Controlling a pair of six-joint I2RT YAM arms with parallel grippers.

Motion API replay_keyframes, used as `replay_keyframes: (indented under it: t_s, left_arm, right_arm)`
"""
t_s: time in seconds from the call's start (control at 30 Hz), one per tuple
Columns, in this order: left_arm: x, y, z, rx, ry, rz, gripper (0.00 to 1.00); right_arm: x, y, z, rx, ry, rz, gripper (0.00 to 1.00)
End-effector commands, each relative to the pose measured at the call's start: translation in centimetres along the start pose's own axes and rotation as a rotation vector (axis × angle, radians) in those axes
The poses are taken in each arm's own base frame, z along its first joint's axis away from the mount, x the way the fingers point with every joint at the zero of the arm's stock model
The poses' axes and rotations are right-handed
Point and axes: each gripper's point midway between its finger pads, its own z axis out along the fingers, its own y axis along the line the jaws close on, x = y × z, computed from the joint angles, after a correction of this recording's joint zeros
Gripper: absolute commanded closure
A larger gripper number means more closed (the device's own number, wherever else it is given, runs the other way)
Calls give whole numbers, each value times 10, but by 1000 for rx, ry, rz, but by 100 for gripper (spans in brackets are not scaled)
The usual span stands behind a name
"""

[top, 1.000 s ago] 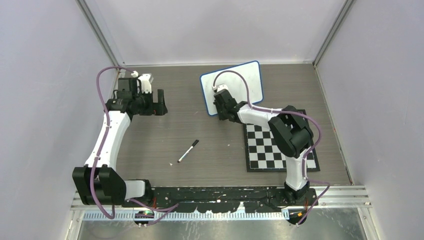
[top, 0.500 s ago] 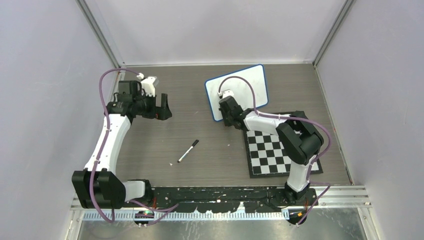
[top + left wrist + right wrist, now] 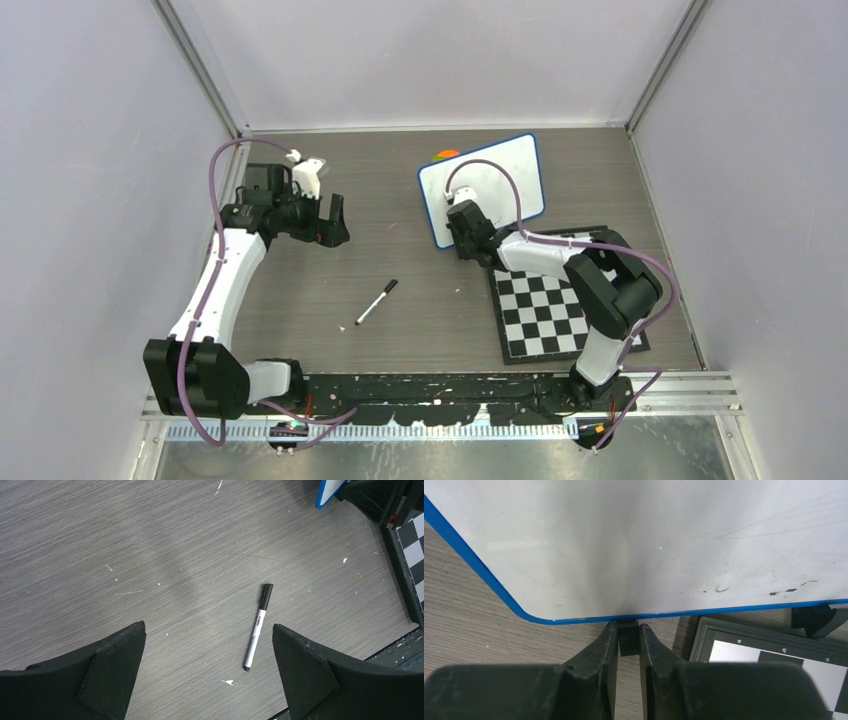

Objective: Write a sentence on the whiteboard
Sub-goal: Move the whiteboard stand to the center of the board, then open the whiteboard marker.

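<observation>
I will next grab the marker by its black cap (image 3: 391,286) (image 3: 266,597) with my left gripper. The white body of the marker then stays free, so I can hand it over for writing.
The whiteboard (image 3: 485,185) is white with a blue rim and stands tilted on its feet at the back middle of the table. It fills the upper half of the right wrist view (image 3: 649,545), blank except for faint smudges; no sentence shows on it. My right gripper (image 3: 463,240) is shut on a small black foot (image 3: 628,637) at the board's near edge. A black-and-white marker (image 3: 376,301) lies on the table in front; the left wrist view shows it (image 3: 258,626) between my open fingers, far below. My left gripper (image 3: 332,222) is open, empty and held above the table's left half.
A black-and-white checkered board (image 3: 555,305) lies right of the marker, its corner under the whiteboard's near edge (image 3: 764,645). Something orange (image 3: 446,155) peeks out behind the whiteboard. Grey walls close in on both sides and the back. Purple cables loop over both arms.
My right gripper has dragged the whiteboard to the right and towards the near side, uncovering the orange thing behind it. My left gripper has moved a little right and nearer.
</observation>
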Motion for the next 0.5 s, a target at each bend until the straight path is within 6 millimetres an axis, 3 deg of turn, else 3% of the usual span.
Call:
replay_keyframes:
  t_s: [0.0, 0.17, 0.23, 0.33, 0.47]
  left_arm:
    - [5, -6, 0, 32, 22, 42, 0]
    - [13, -9, 2, 37, 54, 83, 0]
    - [18, -11, 3, 34, 75, 113, 0]
    - [26, -12, 6, 24, 107, 161, 0]
    - [38, -21, 10, 62, 163, 213, 0]
  right_arm:
    - [10, -23, -13, 76, 25, -9, 100]
    - [13, -19, -21, 40, 49, -8, 100]
    - [10, -15, -26, 17, 50, 1, 87]
    - [-8, -9, -39, -31, 8, 18, 54]
    - [-39, 1, -64, -123, -54, 29, 37]
